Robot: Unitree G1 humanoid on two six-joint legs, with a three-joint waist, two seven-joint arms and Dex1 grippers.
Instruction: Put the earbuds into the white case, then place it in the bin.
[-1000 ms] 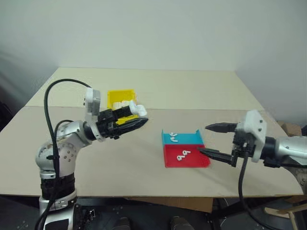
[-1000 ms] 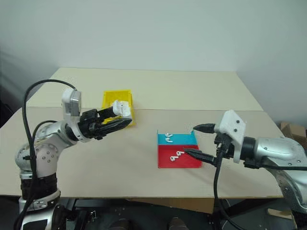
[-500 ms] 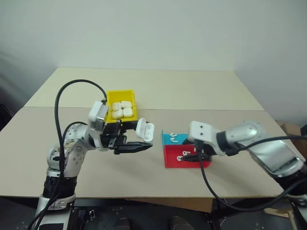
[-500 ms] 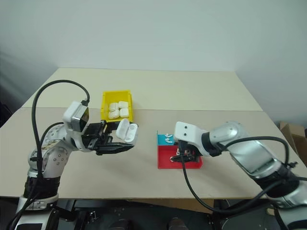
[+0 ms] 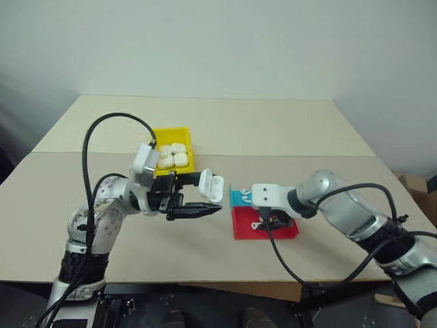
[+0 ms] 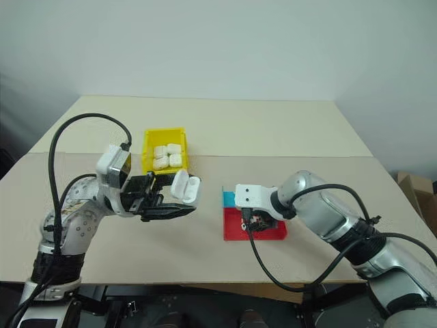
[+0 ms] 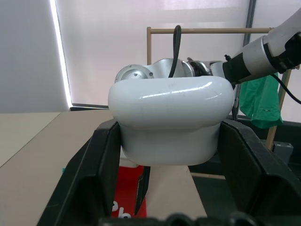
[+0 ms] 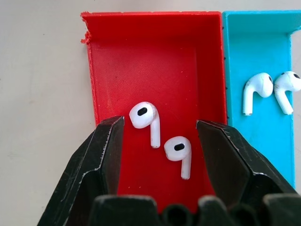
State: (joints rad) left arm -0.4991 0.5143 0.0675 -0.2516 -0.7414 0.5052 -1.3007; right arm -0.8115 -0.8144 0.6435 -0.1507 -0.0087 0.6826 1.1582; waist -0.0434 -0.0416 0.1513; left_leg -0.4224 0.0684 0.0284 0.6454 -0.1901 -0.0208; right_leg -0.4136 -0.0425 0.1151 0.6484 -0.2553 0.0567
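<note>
The right gripper next needs to fit an earbud into the white case, so it needs to hold the earbud by its rounded head (image 8: 141, 115).
The white case (image 5: 210, 186) hangs above the table with its lid open, and my left gripper (image 5: 205, 198) is shut on it, left of the tray. The left wrist view shows the case (image 7: 171, 120) clamped between both black fingers (image 7: 96, 169). Two earbuds (image 8: 146, 120) lie in the red half of the tray (image 8: 150, 16), and two more earbuds (image 8: 256, 89) lie in the teal half. My right gripper (image 8: 160, 123) points down over the red half, open, one finger on each side of the red-half pair. It touches neither earbud. The yellow bin (image 5: 171, 132) stands behind the left gripper.
Several closed white cases (image 5: 172, 158) fill the yellow bin. The red-and-teal tray (image 5: 239, 231) sits near the table's front middle. A black cable (image 5: 89, 157) loops over my left arm. The table top is bare beige board around these things.
My right arm swung in from the right and dropped over the red half, its jaws narrower than before. The left gripper turned with the case, which now shows its open lid.
</note>
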